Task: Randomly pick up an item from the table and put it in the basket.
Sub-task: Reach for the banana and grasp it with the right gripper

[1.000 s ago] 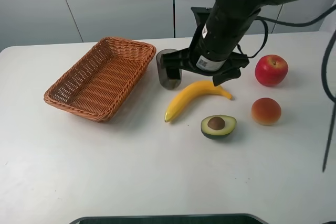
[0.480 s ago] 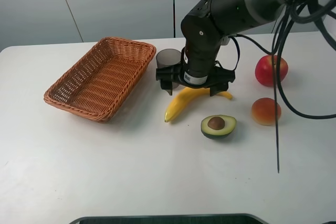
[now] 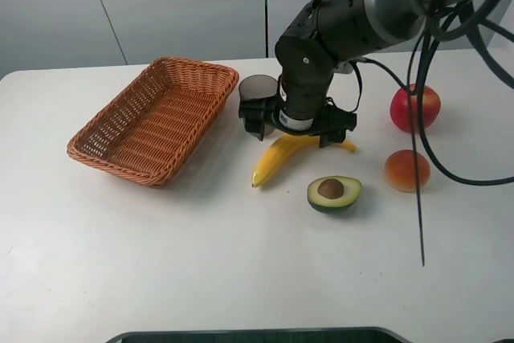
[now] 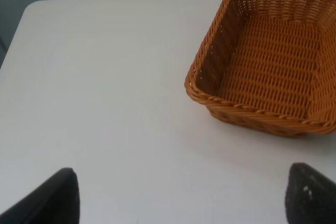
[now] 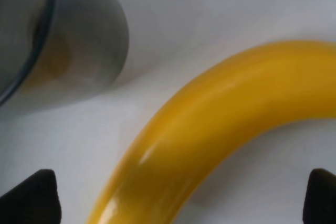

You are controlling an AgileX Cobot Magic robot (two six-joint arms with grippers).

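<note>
My right gripper should go lower before it closes on the yellow banana [image 3: 271,163]. Its fingers stop above the table and don't reach down to the banana's sides yet.
The yellow banana [image 3: 271,163] lies on the white table [image 3: 161,263] between the grey cup and the avocado. My right gripper [image 3: 294,136] is low over its middle, open, with one finger on each side of it. In the right wrist view the banana [image 5: 210,129] lies between the dark fingertips [image 5: 31,198], with a clear gap on each side. The empty orange-brown wicker basket [image 3: 157,118] stands at the left. My left gripper [image 4: 184,203] is open and empty over bare table, near the basket [image 4: 247,109]. It is out of the exterior view.
A grey translucent cup [image 3: 259,98] stands just behind the banana, close to the right gripper's finger; it also shows in the right wrist view [image 5: 58,51]. A halved avocado [image 3: 334,192], a red apple [image 3: 415,108] and an orange fruit [image 3: 406,170] lie to the right.
My right arm has come down and a little to the left, so the open gripper now straddles the banana. Over the last half second it has hardly moved. The banana has not shifted.
</note>
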